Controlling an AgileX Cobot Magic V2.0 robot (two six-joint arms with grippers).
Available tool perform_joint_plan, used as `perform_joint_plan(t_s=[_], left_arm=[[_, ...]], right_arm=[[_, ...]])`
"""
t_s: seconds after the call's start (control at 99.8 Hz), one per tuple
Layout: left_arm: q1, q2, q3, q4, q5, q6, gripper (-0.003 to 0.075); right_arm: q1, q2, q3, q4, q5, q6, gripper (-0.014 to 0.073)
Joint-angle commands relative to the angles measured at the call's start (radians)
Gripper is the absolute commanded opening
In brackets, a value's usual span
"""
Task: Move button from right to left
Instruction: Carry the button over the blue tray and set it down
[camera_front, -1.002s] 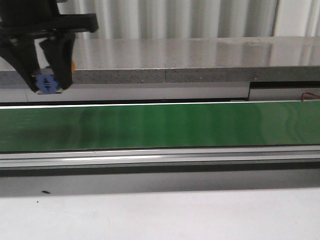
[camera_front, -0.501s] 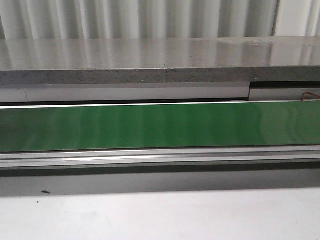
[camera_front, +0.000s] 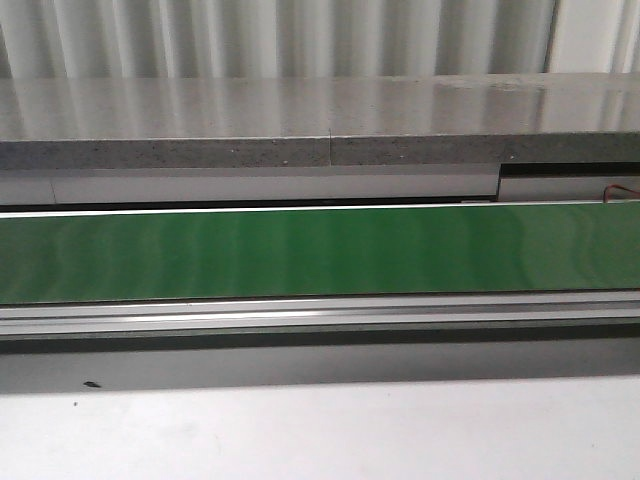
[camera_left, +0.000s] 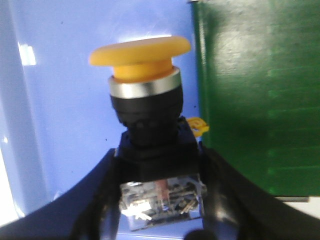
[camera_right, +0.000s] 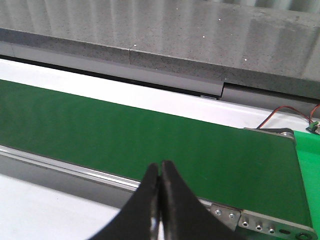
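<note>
The button has its block hanging above the blue tray in the left wrist view, so it's too early to let go. My left gripper should lower the button about 10 cm first, then release it.
In the left wrist view my left gripper is shut on the button, gripping its boxy contact block between the black fingers. The yellow mushroom cap, silver ring and black collar stick out past the fingertips, over a blue surface. In the right wrist view my right gripper is shut and empty, above the near rail of the green conveyor belt. Neither gripper nor the button shows in the front view.
The green belt runs across the front view with metal rails in front and a grey stone ledge behind. White tabletop lies nearest. In the left wrist view the green belt edge borders the blue surface.
A second ago my left gripper with the button showed at the front view's upper left; it has since moved out of that view. The belt scene is otherwise unchanged.
</note>
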Motion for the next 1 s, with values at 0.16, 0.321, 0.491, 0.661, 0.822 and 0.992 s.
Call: perform_joint_plan(t_s=[0.16, 0.321, 0.491, 0.661, 0.822, 0.992], left_arm=[[0.091, 0.062, -0.022, 0.003, -0.032, 0.003, 0.0099], [0.097, 0.134, -0.022, 0.003, -0.067, 0.007, 0.0099], [0.097, 0.192, -0.022, 0.003, -0.129, 0.009, 0.0099], [0.097, 0.224, -0.022, -0.005, -0.120, 0.060, 0.0109], [0.097, 0.224, -0.022, -0.005, -0.121, 0.078, 0.0214], [0.097, 0.224, -0.022, -0.005, -0.117, 0.078, 0.0470]], right_arm=[[0.002, 0.009, -0.026, -0.001, -0.074, -0.009, -0.0068], [0.002, 0.009, -0.026, -0.001, -0.074, -0.009, -0.0068], [0.002, 0.009, -0.026, -0.001, -0.074, -0.009, -0.0068], [0.002, 0.009, -0.026, -0.001, -0.074, -0.009, -0.0068], [0.002, 0.009, -0.026, -0.001, -0.074, -0.009, -0.0068], [0.002, 0.009, -0.026, -0.001, -0.074, -0.009, -0.0068]])
